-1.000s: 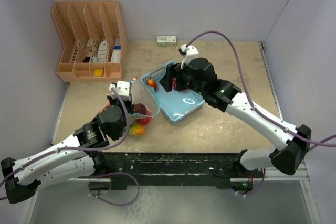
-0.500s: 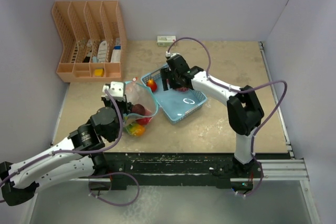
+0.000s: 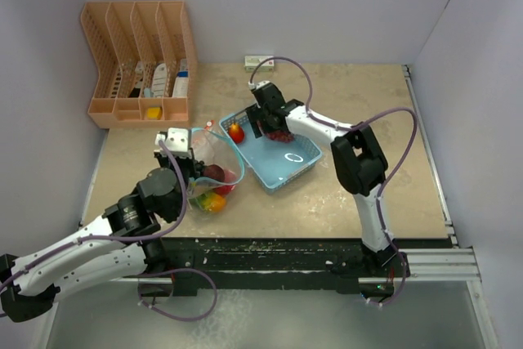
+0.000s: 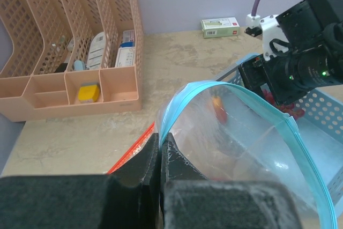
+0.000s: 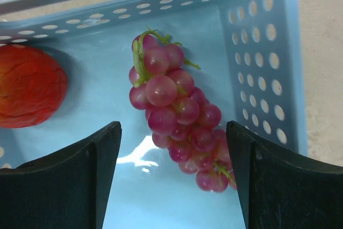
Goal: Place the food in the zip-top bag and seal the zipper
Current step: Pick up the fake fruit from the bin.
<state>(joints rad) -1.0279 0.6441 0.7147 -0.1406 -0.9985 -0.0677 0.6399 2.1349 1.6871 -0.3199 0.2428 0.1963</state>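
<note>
The grapes need to go through the opening of the zip-top bag, so I should next grab them with my right gripper across their middle (image 3: 279, 134) (image 5: 184, 115), with my fingers along their long sides.
My left gripper (image 3: 190, 151) is shut on the blue zipper rim of the clear zip-top bag (image 3: 216, 161) and holds its mouth open toward the basket. In the left wrist view the fingertips (image 4: 161, 139) pinch the bag (image 4: 236, 132). Inside the bag lie a maroon piece (image 3: 216, 172) and a yellow-orange piece (image 3: 214, 200). My right gripper (image 3: 274, 126) is open, low in the blue basket (image 3: 296, 166). Its fingers straddle a bunch of purple-red grapes (image 5: 179, 113). A red fruit (image 5: 29, 87) lies at the basket's left end, also seen from above (image 3: 236, 131).
An orange slotted rack (image 3: 139, 63) with white bottles stands at the back left, also in the left wrist view (image 4: 69, 52). A small green-white box (image 3: 259, 62) sits by the back wall. Walls close in on the left, back and right.
My right gripper has moved left and down into the basket's far corner, over the grapes. My left gripper still holds the bag's rim in about the same place.
</note>
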